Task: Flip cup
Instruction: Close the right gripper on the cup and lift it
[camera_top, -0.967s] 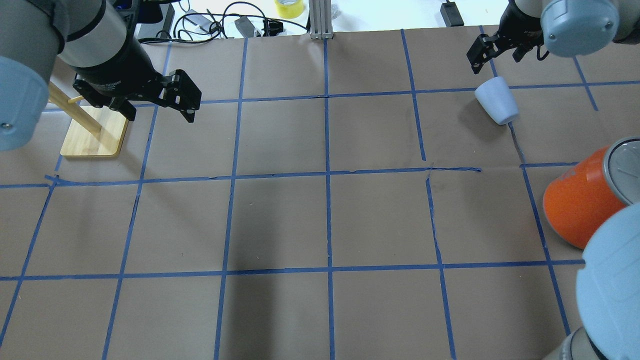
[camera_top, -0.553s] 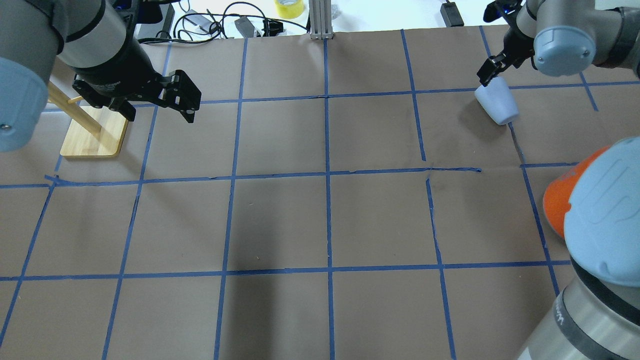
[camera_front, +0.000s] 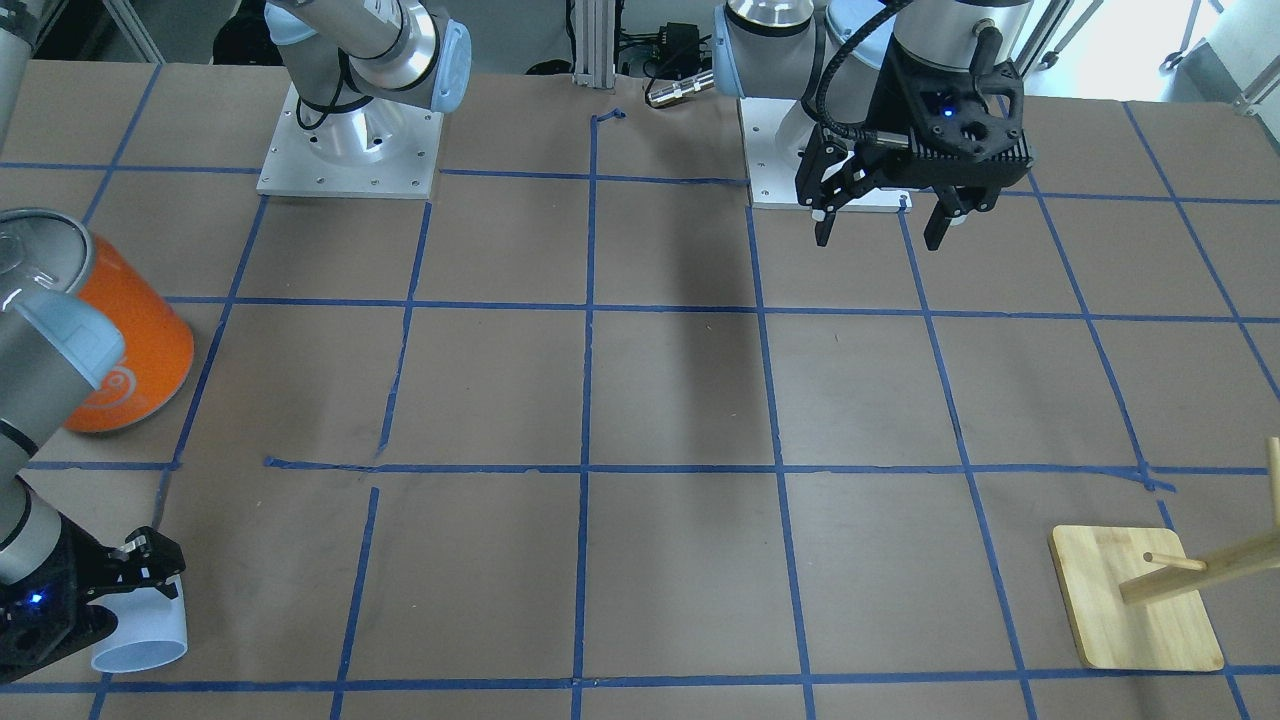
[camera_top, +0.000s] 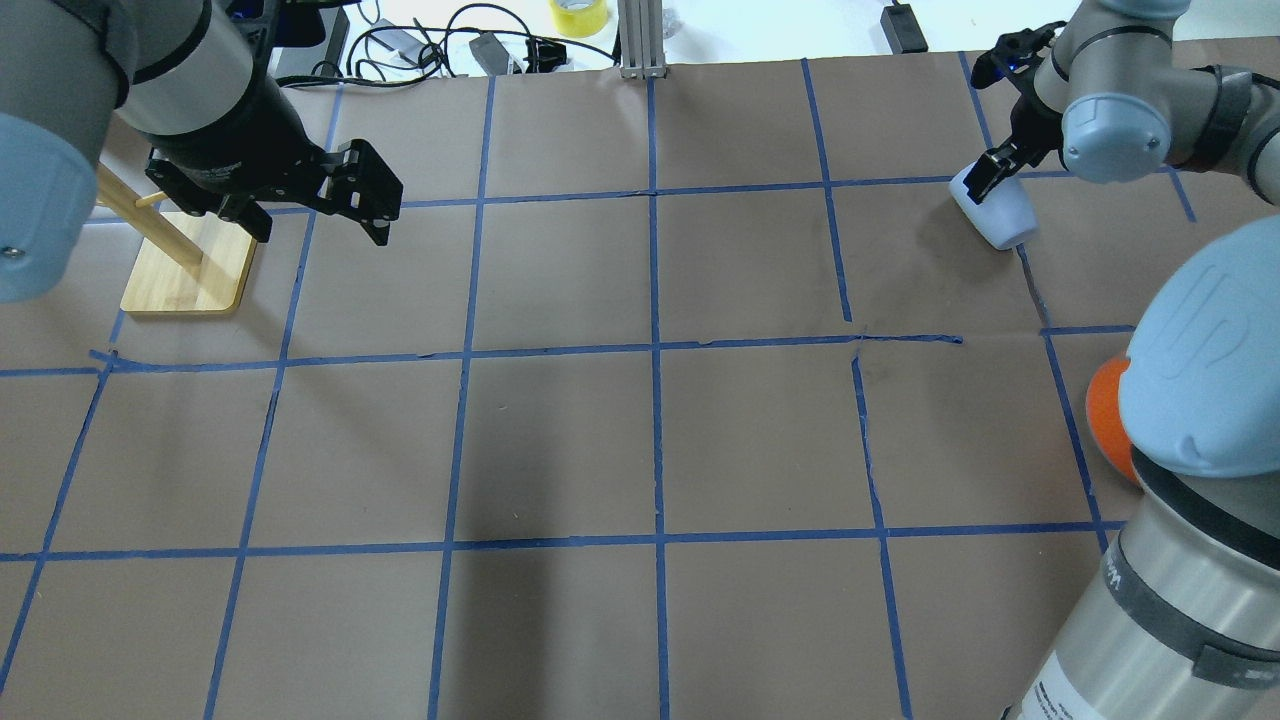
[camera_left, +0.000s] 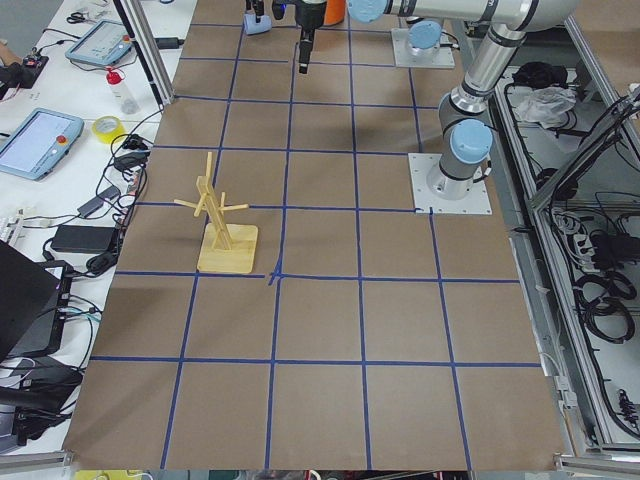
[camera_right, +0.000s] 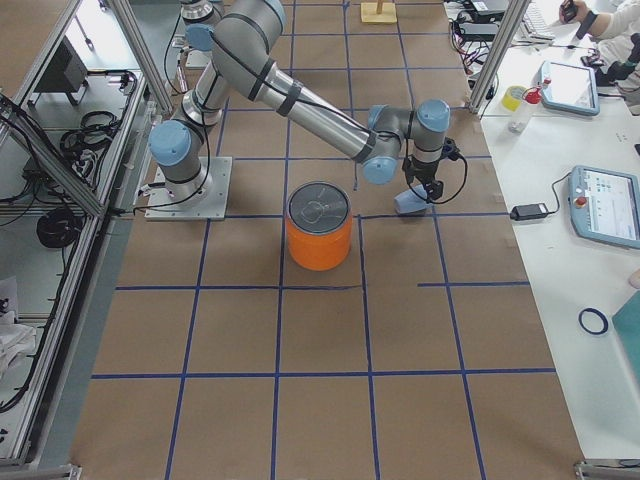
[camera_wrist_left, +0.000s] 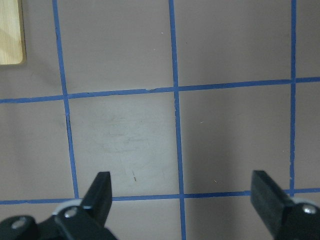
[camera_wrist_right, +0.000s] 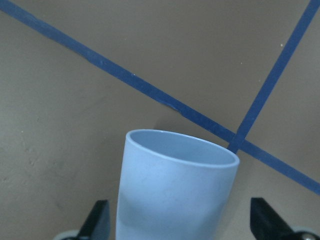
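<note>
I will next grab the pale blue-grey cup with my right gripper around the middle of its body (camera_wrist_right: 165, 227). Then I can flip the cup.
The cup (camera_top: 1000, 215) is pale blue-grey and lies on its side at the table's far right, wider end pointing away from the robot. It also shows in the front view (camera_front: 140, 635) and the right side view (camera_right: 407, 204). My right gripper (camera_top: 988, 180) is open and low over the cup. In the right wrist view the cup (camera_wrist_right: 175, 185) sits between its spread fingers (camera_wrist_right: 100, 220), closer to the left one. My left gripper (camera_top: 388, 212) is open and empty, held above the table's far left, also seen in the front view (camera_front: 878, 240).
A large orange can (camera_front: 120, 370) with a silver top stands near the cup, robot-side; my right arm's elbow (camera_top: 1200, 370) covers most of it from overhead. A wooden peg stand (camera_top: 190, 270) stands beside the left gripper. Cables lie past the far edge.
My right gripper has come down and toward the cup, from above and beyond it to around it. The right elbow swung over the orange can. The left arm has not moved.
</note>
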